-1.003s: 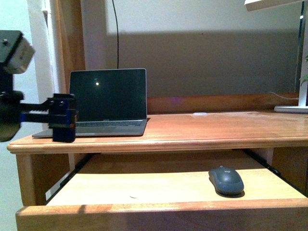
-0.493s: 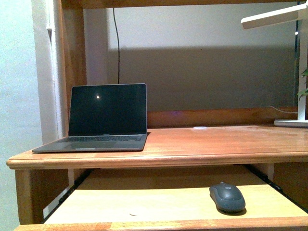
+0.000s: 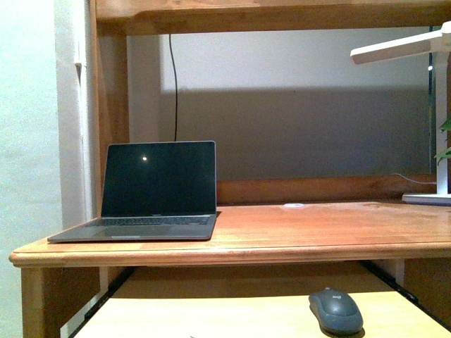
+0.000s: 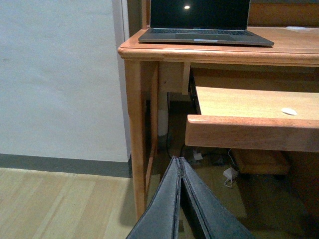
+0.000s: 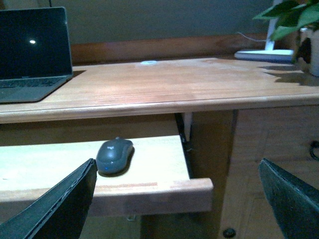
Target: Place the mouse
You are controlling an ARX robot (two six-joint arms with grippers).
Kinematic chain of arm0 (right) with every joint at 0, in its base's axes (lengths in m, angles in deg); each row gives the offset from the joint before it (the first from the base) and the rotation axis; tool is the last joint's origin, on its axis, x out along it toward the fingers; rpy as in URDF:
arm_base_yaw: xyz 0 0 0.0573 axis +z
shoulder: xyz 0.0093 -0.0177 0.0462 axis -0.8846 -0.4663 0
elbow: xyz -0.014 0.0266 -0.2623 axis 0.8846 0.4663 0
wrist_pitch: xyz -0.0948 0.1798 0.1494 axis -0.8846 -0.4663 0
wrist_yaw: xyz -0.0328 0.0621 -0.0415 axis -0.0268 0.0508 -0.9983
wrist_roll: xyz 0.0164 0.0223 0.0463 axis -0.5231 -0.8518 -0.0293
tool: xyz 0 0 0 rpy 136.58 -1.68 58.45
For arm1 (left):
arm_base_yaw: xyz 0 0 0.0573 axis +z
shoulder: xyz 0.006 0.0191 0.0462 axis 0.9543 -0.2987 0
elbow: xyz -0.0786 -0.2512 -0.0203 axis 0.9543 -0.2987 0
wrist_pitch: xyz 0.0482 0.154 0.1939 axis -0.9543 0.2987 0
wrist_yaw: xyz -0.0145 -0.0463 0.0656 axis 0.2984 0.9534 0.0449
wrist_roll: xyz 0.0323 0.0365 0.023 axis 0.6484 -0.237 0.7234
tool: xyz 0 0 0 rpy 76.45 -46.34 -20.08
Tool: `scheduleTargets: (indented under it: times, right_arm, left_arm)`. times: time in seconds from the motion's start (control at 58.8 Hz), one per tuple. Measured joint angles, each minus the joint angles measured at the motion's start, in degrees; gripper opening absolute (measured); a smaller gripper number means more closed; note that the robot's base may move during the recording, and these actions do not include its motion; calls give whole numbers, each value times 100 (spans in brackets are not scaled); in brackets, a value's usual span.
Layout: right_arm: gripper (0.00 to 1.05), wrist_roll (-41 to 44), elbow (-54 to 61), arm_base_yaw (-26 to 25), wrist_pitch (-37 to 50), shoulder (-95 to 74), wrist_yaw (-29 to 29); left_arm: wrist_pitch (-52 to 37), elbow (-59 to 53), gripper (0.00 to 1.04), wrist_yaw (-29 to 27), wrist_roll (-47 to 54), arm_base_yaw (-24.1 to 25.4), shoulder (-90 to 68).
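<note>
The mouse [image 3: 336,310] is dark grey. My right gripper should grab its sides to place it.
The dark grey oval mouse [image 3: 336,310] lies on the pulled-out keyboard tray [image 3: 211,317] under the desk top, at the tray's right side. It also shows in the right wrist view [image 5: 114,156], near the tray's front right corner. My right gripper [image 5: 177,199] is open and empty, in front of the tray and short of the mouse. My left gripper [image 4: 178,162] is shut and empty, held up in front of the desk, well above the floor. Neither arm shows in the front view.
An open laptop [image 3: 151,190] sits at the left of the wooden desk top [image 3: 317,225]. A white lamp [image 3: 423,46] stands at the right, with a plant [image 5: 291,12] beside it. A shelf [image 3: 268,14] runs overhead. Cables and plugs [image 4: 227,174] lie under the desk.
The front view has risen: the desk and tray sit lower in frame and the overhead shelf has come into view. The left arm, seen at the left one second ago, has left the view.
</note>
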Motion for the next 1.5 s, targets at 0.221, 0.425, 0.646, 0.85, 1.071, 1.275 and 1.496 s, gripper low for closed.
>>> scheduleTargets:
  times: [0.221, 0.425, 0.646, 0.85, 1.071, 1.275, 1.496]
  right_arm:
    - [97, 435, -1613, 448, 586, -2789, -227]
    - [97, 802, -2977, 728, 328, -4085, -382]
    - [97, 1025, -3792, 844, -326, -4826, -422]
    - [97, 1045, -4529, 870, -1134, -5418, -485]
    - [97, 1047, -5167, 828, -1700, -5947, -643]
    - [97, 855, -5641, 682, -2337, -6358, -654]
    - [97, 476, -6122, 372, -3010, -6802, -597]
  left_arm:
    - [105, -251, 3, 4, 0, 7, 385]
    - [1130, -251, 25, 9, -9, 7, 1370]
    - [1165, -251, 62, 7, -9, 7, 1436]
    - [1167, -251, 96, 7, -9, 7, 1436]
    - [1167, -251, 97, 7, -9, 7, 1436]
    - [1167, -251, 97, 7, -9, 7, 1436]
    - [1167, -251, 97, 7, -9, 7, 1436]
